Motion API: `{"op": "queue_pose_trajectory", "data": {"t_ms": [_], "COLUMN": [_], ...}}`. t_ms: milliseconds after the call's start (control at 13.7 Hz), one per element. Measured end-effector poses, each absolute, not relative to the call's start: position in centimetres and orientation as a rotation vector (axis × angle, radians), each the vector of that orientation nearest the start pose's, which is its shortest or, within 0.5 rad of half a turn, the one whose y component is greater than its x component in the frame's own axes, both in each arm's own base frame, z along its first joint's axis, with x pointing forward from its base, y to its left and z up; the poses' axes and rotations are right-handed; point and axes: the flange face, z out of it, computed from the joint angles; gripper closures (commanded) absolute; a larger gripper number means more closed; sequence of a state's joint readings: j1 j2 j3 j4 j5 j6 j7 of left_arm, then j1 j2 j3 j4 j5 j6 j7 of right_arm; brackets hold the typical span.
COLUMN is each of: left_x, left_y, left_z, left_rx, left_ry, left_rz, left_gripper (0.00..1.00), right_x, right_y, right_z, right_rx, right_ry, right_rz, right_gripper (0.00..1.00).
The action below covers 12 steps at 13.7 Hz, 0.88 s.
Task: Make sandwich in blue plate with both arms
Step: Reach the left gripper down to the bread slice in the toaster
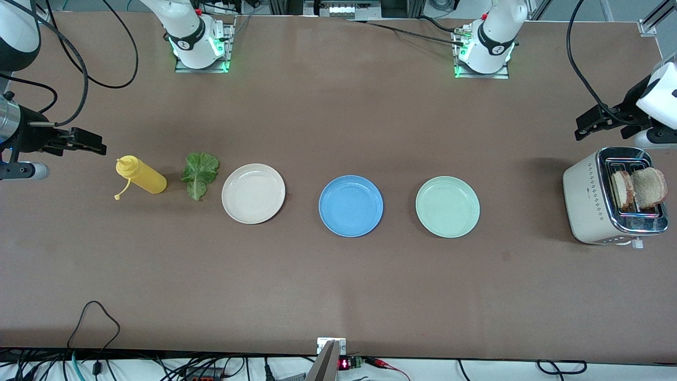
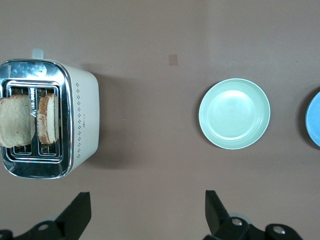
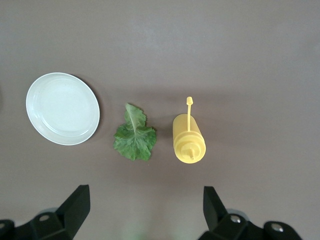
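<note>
The bread slice beside the toaster's dotted side is for the sandwich in the blue plate [image 1: 350,206]. My left gripper should grab it next by its top crust [image 1: 624,189].
The blue plate [image 1: 350,206] lies bare in the middle of the table; its edge shows in the left wrist view [image 2: 315,120]. Two bread slices [image 1: 640,188] stand in the toaster's slots and show in the left wrist view [image 2: 30,120]. The lettuce leaf [image 1: 200,173] lies flat on the table between the bottle and the cream plate, and shows in the right wrist view [image 3: 135,137]. My left gripper [image 1: 582,127] is open and empty over the table beside the toaster [image 2: 147,197]. My right gripper [image 1: 98,144] is open and empty over the table by the yellow bottle [image 3: 145,192].
A cream-white plate [image 1: 253,193] and a pale green plate [image 1: 447,207] flank the blue plate. A yellow squeeze bottle [image 1: 142,176] stands upright at the right arm's end. The white toaster [image 1: 587,203] stands at the left arm's end.
</note>
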State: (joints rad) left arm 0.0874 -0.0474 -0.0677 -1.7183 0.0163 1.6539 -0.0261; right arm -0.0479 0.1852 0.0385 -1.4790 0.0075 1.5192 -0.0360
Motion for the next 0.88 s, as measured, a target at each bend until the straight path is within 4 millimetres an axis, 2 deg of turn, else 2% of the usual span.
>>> {"op": "queue_pose_trajectory", "data": {"t_ms": [365,510,656,875], "left_x": [54.3,54.7,55.9,57.6], "left_y": [1.4,2.7,6.6,13.2], "left_z": [58.5,57.3,54.6,49.2], "left_rx": [-3.121,-3.121,-3.122,-3.130], "left_ry": [-0.077,-0.114,-0.178,-0.209], "left_rz": [0.038,0.053,0.059,0.089], "left_gripper": [0.00,0.00,0.00,0.00], "right_x": [60.0,59.9,59.6,59.2], "right_y": [-0.7,-0.6,-0.6,-0.6], "right_z": [55.7,55.8,55.7,55.7], "right_rx": [-3.115,-3.115,-3.115,-3.116], "right_ry": [-0.041,-0.041,-0.041,-0.040], "right_rz": [0.227,0.228,0.232,0.227], "right_gripper": [0.00,0.00,0.00,0.00]}}
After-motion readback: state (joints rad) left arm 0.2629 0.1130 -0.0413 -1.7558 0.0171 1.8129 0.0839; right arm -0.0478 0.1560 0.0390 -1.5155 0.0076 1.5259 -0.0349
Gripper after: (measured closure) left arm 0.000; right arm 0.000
